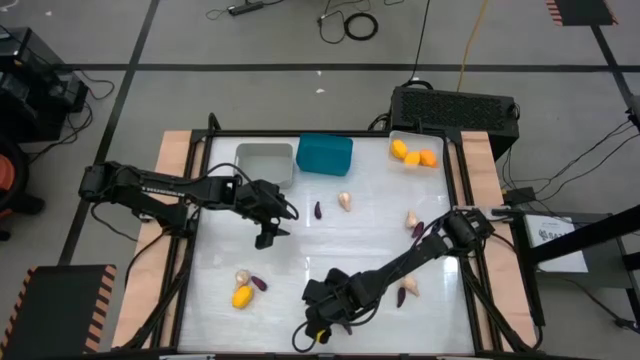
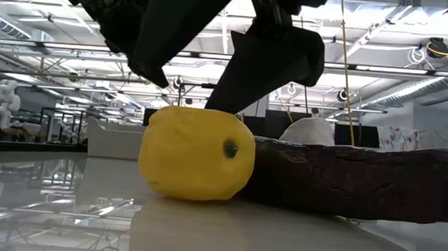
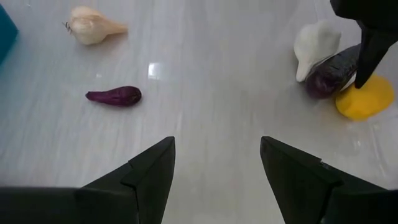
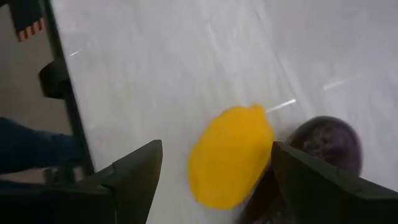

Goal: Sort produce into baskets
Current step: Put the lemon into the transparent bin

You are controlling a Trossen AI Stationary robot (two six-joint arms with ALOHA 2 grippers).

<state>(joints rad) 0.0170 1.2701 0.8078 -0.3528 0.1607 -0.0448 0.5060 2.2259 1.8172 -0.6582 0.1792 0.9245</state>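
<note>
My right gripper's fingers stop above the yellow fruit [image 4: 229, 157] in the right wrist view, so it is too early to close and the gripper lowers next.
My right gripper [image 1: 318, 328] [image 4: 216, 144] hovers open near the table's front edge, pointing steeply down. Its fingers stand on either side of a yellow fruit [image 4: 229, 157] [image 2: 197, 153] without plainly touching it. The fruit rests on the table against a long dark purple vegetable [image 2: 361, 180], with a pale garlic bulb [image 2: 309, 131] behind them. My left gripper [image 1: 268, 238] [image 3: 217, 140] waits open above the table's left middle, holding nothing. At the far edge stand a grey basket [image 1: 264, 160], a teal basket [image 1: 325, 153] and a clear basket [image 1: 400, 135] containing orange fruits [image 1: 412, 154].
Loose produce lies about the table. A garlic bulb [image 1: 345, 200] and a small purple piece [image 1: 318, 210] lie at the centre. A second pair [image 1: 413, 222] is at the right and a third [image 1: 406, 290] nearer the front. A yellow fruit [image 1: 242, 297] lies front left with garlic and purple. A black box [image 1: 455, 108] stands behind the table.
</note>
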